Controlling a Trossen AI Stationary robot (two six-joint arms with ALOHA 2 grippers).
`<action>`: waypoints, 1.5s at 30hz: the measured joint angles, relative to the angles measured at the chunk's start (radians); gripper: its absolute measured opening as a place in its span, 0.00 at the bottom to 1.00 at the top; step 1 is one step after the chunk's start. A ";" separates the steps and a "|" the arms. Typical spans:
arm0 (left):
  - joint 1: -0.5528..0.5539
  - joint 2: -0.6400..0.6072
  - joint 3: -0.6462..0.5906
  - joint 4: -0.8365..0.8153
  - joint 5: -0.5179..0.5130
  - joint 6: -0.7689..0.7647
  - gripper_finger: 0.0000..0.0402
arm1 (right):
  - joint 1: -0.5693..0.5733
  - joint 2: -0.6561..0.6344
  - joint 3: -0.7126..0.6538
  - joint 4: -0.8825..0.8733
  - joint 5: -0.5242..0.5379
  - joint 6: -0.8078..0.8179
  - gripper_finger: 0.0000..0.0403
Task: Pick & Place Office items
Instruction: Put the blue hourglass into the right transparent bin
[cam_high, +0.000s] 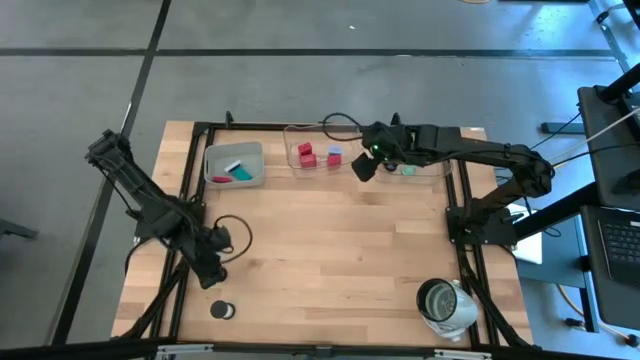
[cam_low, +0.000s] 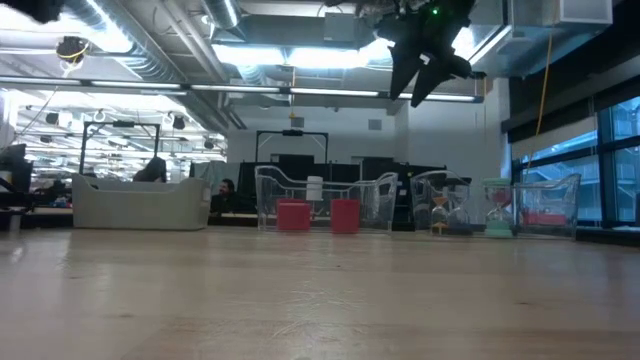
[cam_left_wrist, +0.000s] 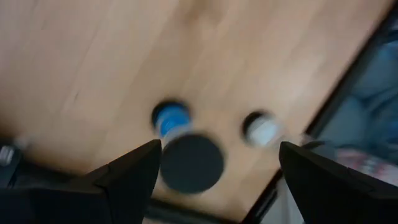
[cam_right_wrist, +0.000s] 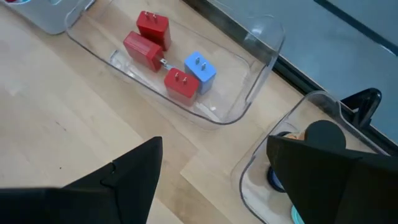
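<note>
I need to lower my left gripper before I close it on the black round cap (cam_left_wrist: 191, 163). The cap is still below my fingers in the left wrist view, so I would miss it if I closed now.
My right gripper (cam_high: 362, 166) (cam_right_wrist: 211, 186) is open and empty. It hangs high above the table's far side (cam_low: 425, 62), between two clear trays. One clear tray (cam_right_wrist: 255, 68) holds three red blocks (cam_right_wrist: 146, 48) and a pale-blue cube (cam_right_wrist: 200, 68). The other (cam_right_wrist: 249, 180) holds several hourglasses (cam_right_wrist: 324, 134). My left gripper (cam_high: 213, 268) (cam_left_wrist: 211, 180) is open above the table's near left. A blue hourglass with a black top stands on the wood below it, between the fingers' lines, with a white hourglass beside it. The left wrist view is blurred.
A grey tray (cam_high: 235, 163) at the far left holds teal and red pieces. A teal hourglass (cam_high: 408, 170) stands in the clear tray under the right arm. A silvery-white round container (cam_high: 445, 305) stands at the near right. The black frame rails (cam_high: 185, 230) border the table.
</note>
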 joint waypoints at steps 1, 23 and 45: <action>-0.014 0.017 0.000 -0.015 0.013 -0.029 0.80 | 0.004 0.000 0.000 0.000 0.003 0.000 0.73; -0.042 0.228 0.000 -0.043 0.053 -0.174 0.79 | 0.014 0.000 0.000 0.000 0.026 -0.012 0.73; 0.064 0.136 0.002 -0.038 -0.227 -0.102 0.54 | 0.023 0.000 0.000 0.015 0.100 -0.080 0.73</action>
